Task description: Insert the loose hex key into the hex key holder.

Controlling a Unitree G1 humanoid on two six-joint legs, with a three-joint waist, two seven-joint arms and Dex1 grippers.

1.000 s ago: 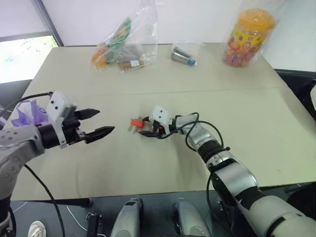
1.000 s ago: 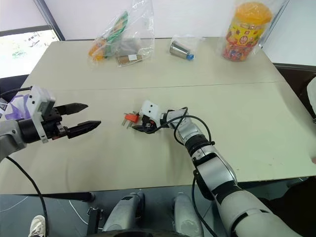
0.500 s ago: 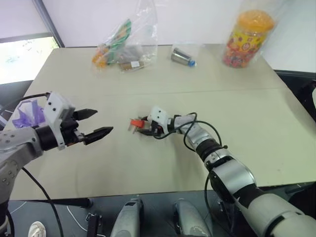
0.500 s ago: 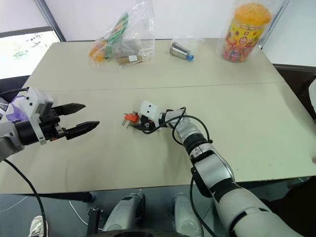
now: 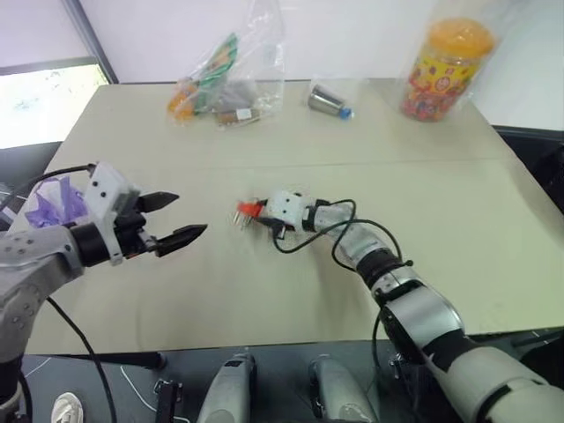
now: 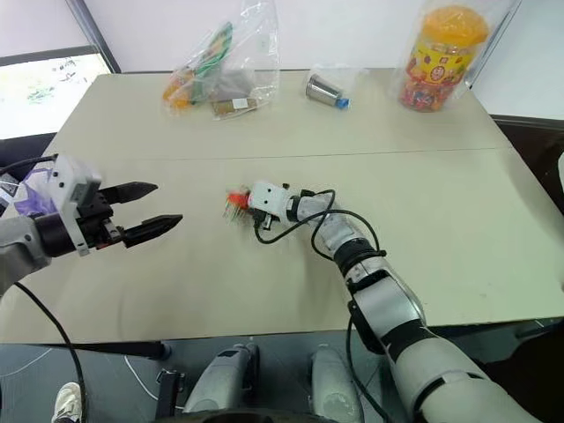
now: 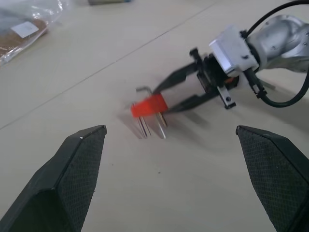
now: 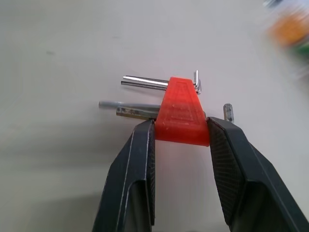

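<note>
My left gripper reaches the hex key holder next and grabs the loose end of its red-orange block (image 5: 243,208), since my right gripper's fingers crowd the block's near end.
The hex key holder (image 8: 182,113) is a small red-orange block with several thin metal keys sticking out of it. My right gripper (image 8: 181,126) is shut on it, one finger on each side, near the middle of the table (image 5: 423,185). The holder (image 7: 149,105) hangs just above the tabletop, with its keys pointing sideways, across the gripper's fingers. I cannot tell the loose hex key apart from the keys in the holder. My left gripper (image 5: 189,215) stands open and empty to the left of the holder (image 5: 249,209), pointing toward it, a hand's width away.
At the far edge lie a clear plastic bag of snacks (image 5: 220,79), a silver cylinder with a blue cap (image 5: 328,101) and a jar with an orange lid (image 5: 441,66). A purple bag (image 5: 53,203) sits off the table's left side.
My right gripper has shut on the red holder, rolled its wrist and raised the holder a little off the table. The left gripper has stayed where it was.
</note>
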